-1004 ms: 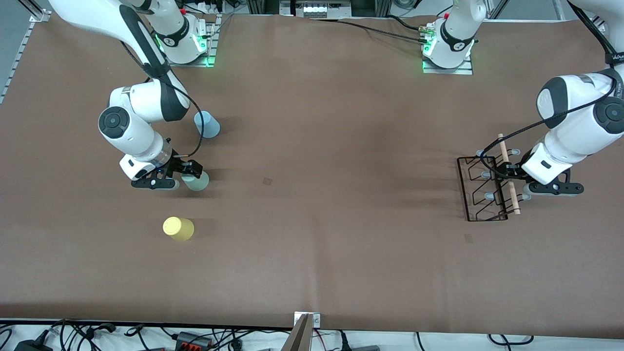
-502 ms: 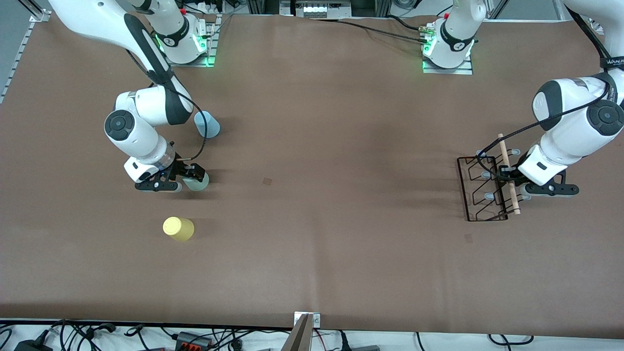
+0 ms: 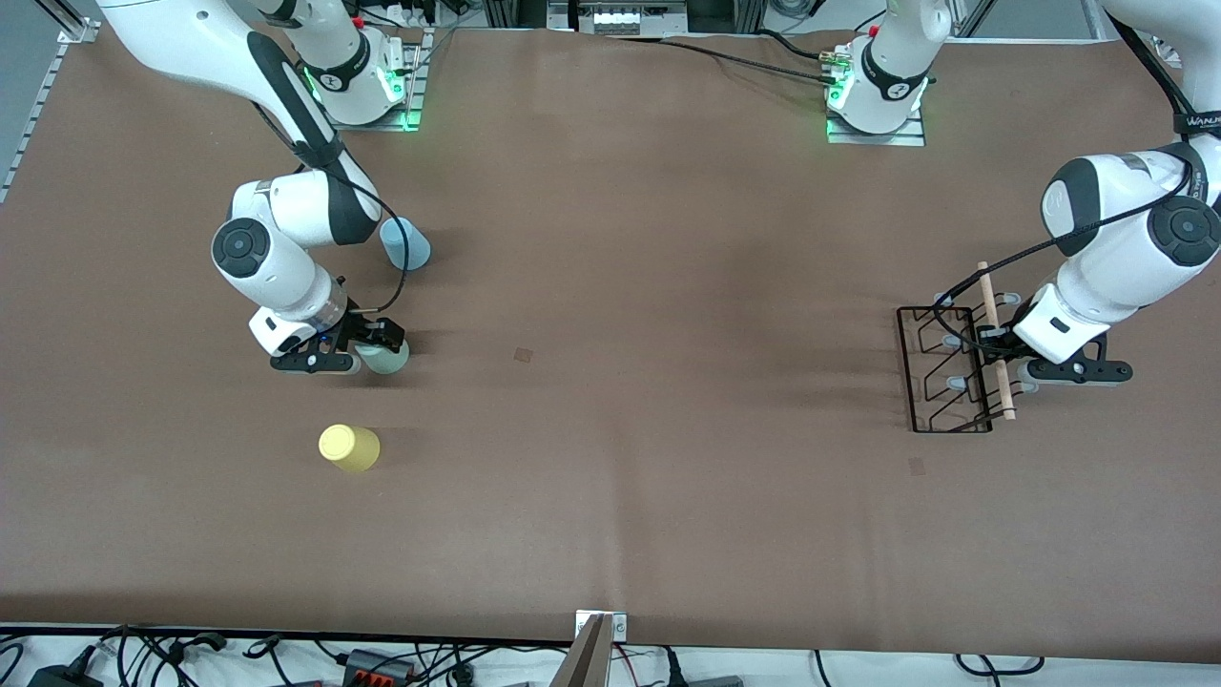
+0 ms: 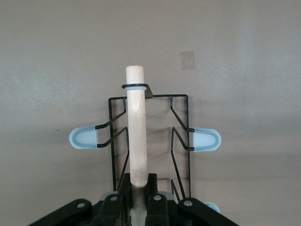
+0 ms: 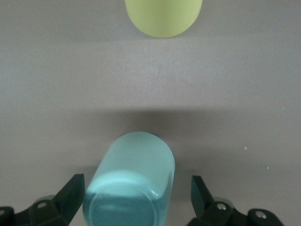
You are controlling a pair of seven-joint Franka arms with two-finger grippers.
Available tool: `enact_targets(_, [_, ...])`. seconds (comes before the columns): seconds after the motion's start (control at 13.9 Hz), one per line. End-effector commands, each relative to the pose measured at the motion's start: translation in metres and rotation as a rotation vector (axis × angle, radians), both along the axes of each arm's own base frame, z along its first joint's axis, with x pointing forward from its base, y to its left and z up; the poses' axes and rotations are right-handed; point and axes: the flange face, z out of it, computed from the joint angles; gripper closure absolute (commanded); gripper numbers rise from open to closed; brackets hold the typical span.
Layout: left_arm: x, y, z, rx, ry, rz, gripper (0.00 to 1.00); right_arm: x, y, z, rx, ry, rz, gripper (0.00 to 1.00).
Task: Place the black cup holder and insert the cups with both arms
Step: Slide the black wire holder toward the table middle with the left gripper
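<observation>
My fingers are low over the mat on either side of the grey-green cup. My right gripper needs to close. Closing now would hold the cup.
The black cup holder (image 3: pixel 940 372) stands on the table at the left arm's end. My left gripper (image 3: pixel 997 348) is shut on its wooden rod handle (image 4: pixel 136 132), low over the rack; several pale pegs (image 4: pixel 206 140) show in the left wrist view. My right gripper (image 3: pixel 377 348) is open at table height around the pale grey-green cup (image 3: pixel 388 357), with its fingers (image 5: pixel 71 190) on either side of the cup (image 5: pixel 134 174). The light blue cup (image 3: pixel 405 243) stands farther from the front camera. The yellow cup (image 3: pixel 349 447) stands nearer and also shows in the right wrist view (image 5: pixel 163 16).
A brown mat (image 3: pixel 620 382) covers the table. Both arm bases (image 3: pixel 878 91) stand along its farther edge. Cables and plugs (image 3: pixel 362 660) lie off the mat's near edge.
My right gripper has slid closer round the grey-green cup. My left gripper has come down a little and closed on the rod.
</observation>
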Motion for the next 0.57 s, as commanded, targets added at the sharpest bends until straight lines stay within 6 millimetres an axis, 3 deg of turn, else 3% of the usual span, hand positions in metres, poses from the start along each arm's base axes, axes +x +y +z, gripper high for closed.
enact_targets(0.0, [0.007,0.002,0.014,0.015,-0.013,-0.009,0.96,-0.007,0.002,0.001,0.005,-0.009,-0.014,0.00])
enact_targets(0.29, [0.019,-0.014,0.049,0.011,0.081,-0.027,0.99,-0.008,0.003,0.001,0.005,-0.008,-0.014,0.00])
enact_targets(0.5, [0.024,-0.053,0.075,0.003,0.135,-0.047,0.99,-0.007,0.003,0.001,0.005,-0.009,-0.012,0.01])
